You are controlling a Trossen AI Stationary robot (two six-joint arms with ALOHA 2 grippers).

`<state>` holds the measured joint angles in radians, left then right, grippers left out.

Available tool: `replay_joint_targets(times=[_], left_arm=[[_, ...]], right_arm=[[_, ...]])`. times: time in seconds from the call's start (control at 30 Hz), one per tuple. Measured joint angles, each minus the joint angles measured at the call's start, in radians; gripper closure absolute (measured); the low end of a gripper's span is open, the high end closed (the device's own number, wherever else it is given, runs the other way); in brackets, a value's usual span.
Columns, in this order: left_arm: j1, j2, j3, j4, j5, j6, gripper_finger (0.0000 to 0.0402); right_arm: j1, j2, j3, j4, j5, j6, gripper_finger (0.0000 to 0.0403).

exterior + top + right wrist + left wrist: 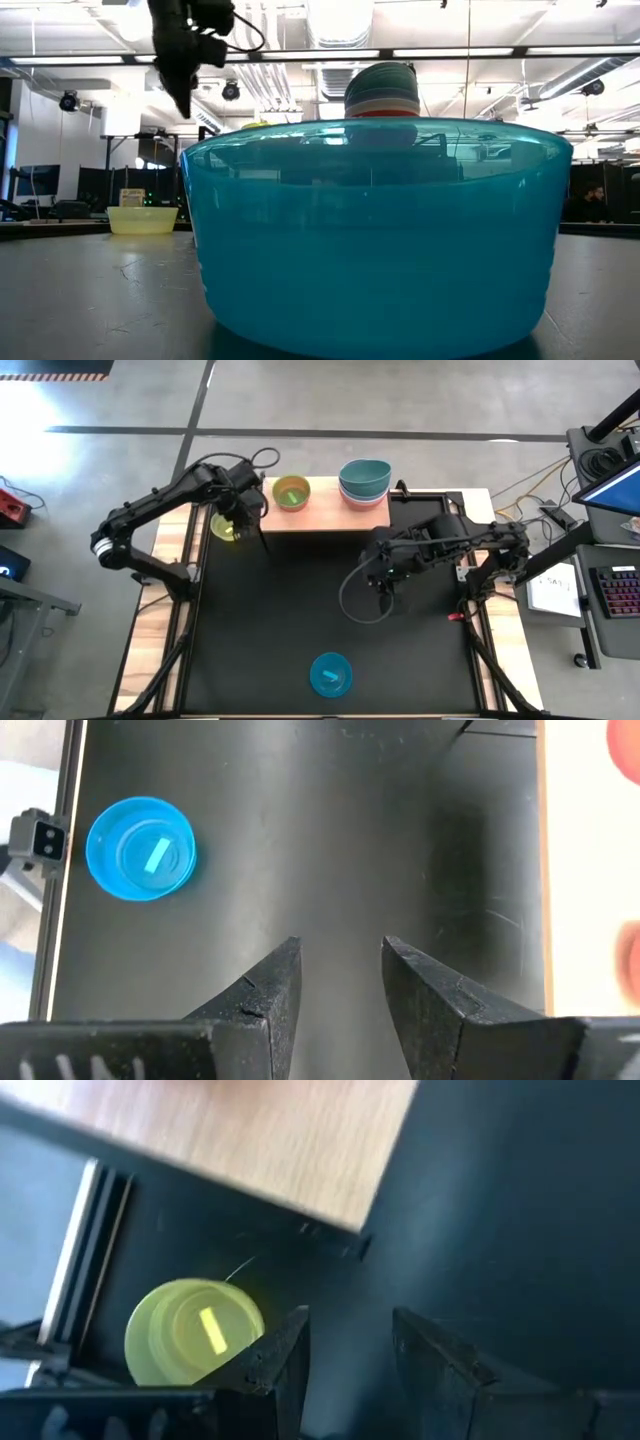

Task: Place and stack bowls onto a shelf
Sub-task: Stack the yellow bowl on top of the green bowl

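My left gripper is to stack the yellow-green bowl in the green bowl [290, 492] on the shelf, so it should grab the yellow-green bowl by its rim next.
The shelf [325, 510] stands at the table's far edge. On it sit a green bowl [290, 492] and a stack of bowls [364, 482] with a teal one on top. A yellow-green bowl [224, 527] rests on the black table just left of the shelf, also in the left wrist view [190, 1330]. A bright blue bowl [331, 674] sits near the front edge and fills the low view [380, 235]. My left gripper [244, 516] hangs open above the black table just off the shelf's left end, beside the yellow-green bowl. My right gripper [385, 585] hovers open over the table's middle right.
The shelf's pale top [250, 1140] has bare wood between the green bowl and the stack. Cables loop from the right arm [355, 600] over the black table. Wooden table borders [165, 610] run along both sides.
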<state>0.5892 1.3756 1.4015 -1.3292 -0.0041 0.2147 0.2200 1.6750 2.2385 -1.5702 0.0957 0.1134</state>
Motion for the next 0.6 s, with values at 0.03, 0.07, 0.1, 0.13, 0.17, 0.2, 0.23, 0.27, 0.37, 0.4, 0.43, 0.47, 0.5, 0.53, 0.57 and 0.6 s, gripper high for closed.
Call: replay_joint_targets(times=[0.03,0.07,0.1,0.13,0.17,0.2,0.23,0.27,0.37,0.4,0.43,0.47,0.5,0.53,0.57,0.6], left_arm=[[0.000,-0.019,-0.031,0.017,-0.016,-0.010,0.0276],[0.000,-0.038,-0.062,0.034,-0.035,-0.021,0.0276],[0.000,-0.059,-0.097,0.051,-0.053,-0.032,0.0276],[0.001,-0.081,-0.134,0.071,-0.068,-0.042,0.0276],[0.002,-0.100,-0.170,0.097,-0.080,-0.053,0.0276],[0.002,-0.120,-0.208,0.132,-0.086,-0.067,0.0276],[0.002,-0.136,-0.246,0.165,-0.089,-0.084,0.0276],[0.002,-0.150,-0.282,0.196,-0.090,-0.100,0.0276],[0.003,-0.175,-0.388,0.282,-0.102,-0.141,0.0276],[0.003,-0.178,-0.421,0.304,-0.121,-0.154,0.0276],[0.003,-0.178,-0.451,0.324,-0.147,-0.166,0.0276],[0.003,-0.177,-0.480,0.346,-0.172,-0.174,0.0276],[0.003,-0.173,-0.506,0.364,-0.193,-0.176,0.0276],[0.004,-0.169,-0.530,0.379,-0.210,-0.175,0.0276],[0.005,-0.164,-0.552,0.398,-0.229,-0.169,0.0276],[0.005,-0.160,-0.571,0.421,-0.252,-0.161,0.0276]], right_arm=[[0.005,-0.003,-0.007,-0.001,0.000,0.000,0.0275],[0.008,-0.006,-0.014,-0.001,-0.001,0.000,0.0275],[0.012,-0.010,-0.021,-0.001,-0.001,0.000,0.0275],[0.015,-0.013,-0.029,-0.001,-0.002,0.000,0.0275],[0.018,-0.016,-0.035,-0.001,-0.002,-0.001,0.0275],[0.020,-0.017,-0.041,-0.001,-0.002,-0.002,0.0275],[0.020,-0.020,-0.048,-0.001,-0.002,-0.005,0.0275],[0.020,-0.021,-0.052,-0.001,-0.002,-0.006,0.0275],[0.020,-0.023,-0.069,-0.001,-0.001,0.001,0.0275],[0.020,-0.023,-0.076,-0.001,-0.001,0.004,0.0275],[0.020,-0.024,-0.085,-0.001,-0.001,0.009,0.0275],[0.020,-0.024,-0.093,0.000,-0.001,0.018,0.0275],[0.020,-0.025,-0.102,-0.001,-0.001,0.027,0.0275],[0.020,-0.027,-0.112,-0.001,-0.001,0.037,0.0275],[0.020,-0.029,-0.121,-0.001,-0.001,0.050,0.0275],[0.020,-0.030,-0.129,-0.001,-0.002,0.057,0.0275]])
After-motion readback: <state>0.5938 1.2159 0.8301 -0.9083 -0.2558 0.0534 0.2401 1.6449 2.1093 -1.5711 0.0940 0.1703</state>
